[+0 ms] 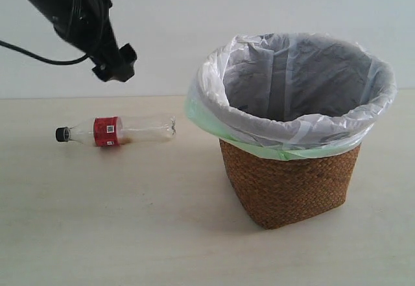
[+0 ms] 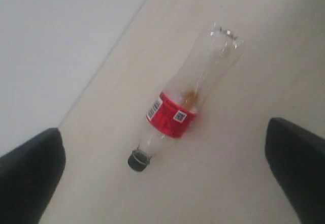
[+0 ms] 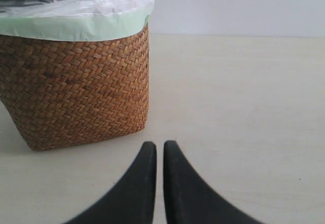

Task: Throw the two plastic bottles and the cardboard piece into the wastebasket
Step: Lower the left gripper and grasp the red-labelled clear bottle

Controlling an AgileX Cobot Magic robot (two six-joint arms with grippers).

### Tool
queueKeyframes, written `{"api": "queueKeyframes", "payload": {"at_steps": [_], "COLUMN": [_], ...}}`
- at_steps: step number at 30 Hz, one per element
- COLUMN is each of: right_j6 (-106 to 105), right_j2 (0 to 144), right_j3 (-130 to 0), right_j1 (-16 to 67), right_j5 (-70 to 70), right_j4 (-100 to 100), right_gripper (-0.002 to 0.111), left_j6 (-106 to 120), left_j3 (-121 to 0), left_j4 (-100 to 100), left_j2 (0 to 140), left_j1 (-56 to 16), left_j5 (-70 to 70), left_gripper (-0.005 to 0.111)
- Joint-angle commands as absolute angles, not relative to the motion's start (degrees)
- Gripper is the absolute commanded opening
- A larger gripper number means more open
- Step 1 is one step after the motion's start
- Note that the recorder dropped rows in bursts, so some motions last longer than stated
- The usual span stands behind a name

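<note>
My left gripper should next pick up the red-label bottle by its clear lower body [image 1: 144,128] [image 2: 204,67] to throw it into the wastebasket.
The clear bottle with red label and black cap [image 1: 117,131] lies on its side on the table, left of the wastebasket [image 1: 288,185]. In the left wrist view this bottle [image 2: 175,113] lies between the wide-apart fingers. My left gripper [image 1: 115,65] hangs open in the air above it, holding nothing. My right gripper [image 3: 159,147] is shut and empty, low over the table beside the wicker wastebasket [image 3: 76,92]. The green-capped bottle and the cardboard piece are out of view.
The wastebasket's white and pale green bag liner [image 1: 292,120] folds over its rim. A black cable [image 1: 39,56] trails from the left arm. The pale table [image 1: 130,221] stretches to a white wall behind.
</note>
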State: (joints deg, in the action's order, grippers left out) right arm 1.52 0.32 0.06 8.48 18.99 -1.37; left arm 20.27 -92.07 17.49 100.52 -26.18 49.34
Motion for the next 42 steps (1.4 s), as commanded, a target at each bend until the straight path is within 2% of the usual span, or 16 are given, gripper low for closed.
{"api": "queueKeyframes", "payload": {"at_steps": [1, 11, 28, 42], "right_j6": [1.31, 1.31, 1.31, 1.31], "right_j2": [0.00, 0.00, 0.00, 0.00], "right_j3": [0.00, 0.00, 0.00, 0.00], "right_j1": [8.55, 8.55, 8.55, 8.55], "right_j5": [18.45, 18.45, 18.45, 18.45], "right_j4": [-1.83, -1.83, -1.83, -1.83], "right_gripper": [0.002, 0.002, 0.002, 0.002], "left_j6": [20.30, 23.00, 25.04, 24.89], "left_j3": [-89.74, -89.65, -89.65, -89.65], "left_j4": [17.81, 24.57, 24.24, 23.38], "left_j2": [103.04, 114.08, 124.32, 128.64], "left_j1": [-23.68, -22.55, -22.55, -22.55], "left_j5": [49.33, 46.22, 25.19, 21.34], "left_gripper": [0.108, 0.108, 0.108, 0.107]}}
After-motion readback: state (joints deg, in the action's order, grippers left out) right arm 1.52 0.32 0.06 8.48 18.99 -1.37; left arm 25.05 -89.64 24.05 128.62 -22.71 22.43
